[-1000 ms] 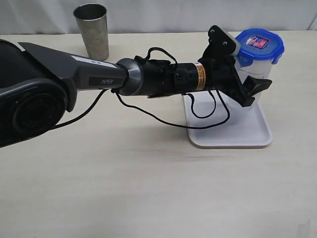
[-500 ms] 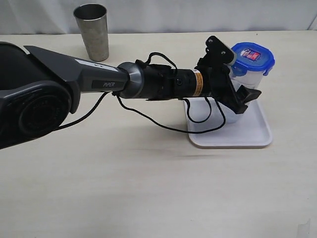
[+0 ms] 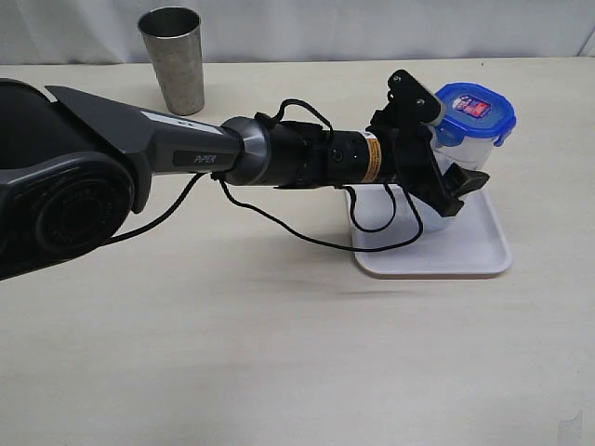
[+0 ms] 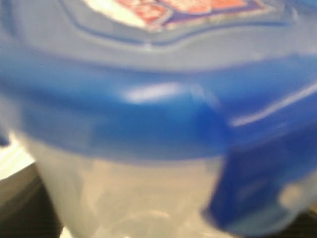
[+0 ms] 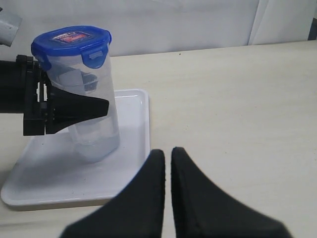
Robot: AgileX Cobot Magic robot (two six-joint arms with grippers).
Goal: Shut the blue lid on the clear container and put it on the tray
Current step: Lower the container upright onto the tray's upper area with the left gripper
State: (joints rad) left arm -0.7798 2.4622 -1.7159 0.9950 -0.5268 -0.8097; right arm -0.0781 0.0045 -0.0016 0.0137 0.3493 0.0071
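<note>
The left gripper should open now, because the bottom of the clear container is low over the white tray and inside the tray's rim, so the container would stand.
The clear container (image 3: 471, 154) has the blue lid (image 3: 474, 108) seated on its mouth, red-and-white label up. It leans slightly, and its base looks down on the white tray (image 3: 465, 249). My left gripper (image 3: 460, 158) reaches in from the left and is closed around the container's body, one finger in front and one behind. The left wrist view is filled by the blurred lid (image 4: 148, 99) and container (image 4: 124, 193). In the right wrist view the container (image 5: 96, 134), lid (image 5: 72, 42) and tray (image 5: 133, 109) show, and my right gripper (image 5: 167, 151) is shut and empty, over bare table beside the tray.
A grey steel cup (image 3: 174, 58) stands at the back left of the beige table. The left arm and its looping cable (image 3: 307, 232) stretch across the middle toward the tray. A pale wall runs along the table's far edge.
The left gripper has carried the lidded container down and slightly left onto the tray, with almost no motion in the last half second. The right gripper has stayed put.
</note>
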